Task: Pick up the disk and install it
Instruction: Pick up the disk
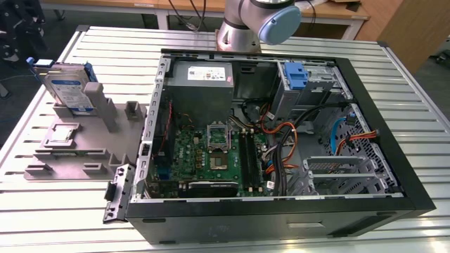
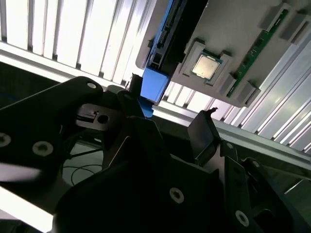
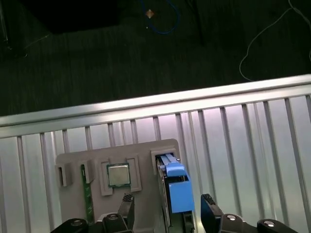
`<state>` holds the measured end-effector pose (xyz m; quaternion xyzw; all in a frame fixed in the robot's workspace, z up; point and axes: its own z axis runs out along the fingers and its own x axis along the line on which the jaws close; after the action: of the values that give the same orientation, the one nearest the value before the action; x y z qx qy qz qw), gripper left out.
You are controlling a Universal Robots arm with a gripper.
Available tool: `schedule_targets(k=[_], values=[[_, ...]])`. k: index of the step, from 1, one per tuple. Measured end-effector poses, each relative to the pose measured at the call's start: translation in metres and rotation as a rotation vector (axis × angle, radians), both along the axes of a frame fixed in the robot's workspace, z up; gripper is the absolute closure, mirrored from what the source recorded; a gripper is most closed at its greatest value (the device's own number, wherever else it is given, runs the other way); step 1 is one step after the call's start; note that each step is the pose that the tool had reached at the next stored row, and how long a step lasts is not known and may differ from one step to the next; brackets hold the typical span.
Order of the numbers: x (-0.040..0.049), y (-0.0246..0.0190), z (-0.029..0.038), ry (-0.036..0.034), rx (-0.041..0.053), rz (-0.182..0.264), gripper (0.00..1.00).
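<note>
My gripper will next grab the disk by its blue-railed end (image 1: pixel 60 64), and then it will install the disk in the computer case.
The disk (image 1: pixel 67 87) stands on edge in a slot of a grey holder (image 1: pixel 74 150) at the exterior view's left, its white-and-blue label facing out and blue rails along its sides. In both wrist views my gripper (image 3: pixel 168 208) (image 2: pixel 167 119) hovers over the disk's blue-railed end (image 3: pixel 176 188) (image 2: pixel 156 83). Its two dark fingers (image 3: pixel 127 206) stand wide apart, one to each side of the disk, with a gap between them and it. The gripper is open and holds nothing.
An open computer case (image 1: pixel 414 174) lies on the slatted metal table (image 1: pixel 393 63), with a blue bracket (image 1: pixel 296 77) in its drive bay and loose cables. The holder also carries a processor chip (image 3: pixel 117 174) and a green memory stick (image 3: pixel 87 193). The table edge and dark floor (image 3: pixel 146 58) lie just beyond.
</note>
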<state>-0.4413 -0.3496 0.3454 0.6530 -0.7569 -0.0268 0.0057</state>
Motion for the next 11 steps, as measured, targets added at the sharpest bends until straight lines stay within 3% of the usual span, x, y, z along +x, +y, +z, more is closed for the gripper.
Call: schedule_targets(k=[8,11], values=[[0.0000,0.0003,-0.0050,-0.0002,0.0104,0.090,0.35],[0.0000,0.0007,-0.0092,-0.0012,0.0120,0.094,0.35]])
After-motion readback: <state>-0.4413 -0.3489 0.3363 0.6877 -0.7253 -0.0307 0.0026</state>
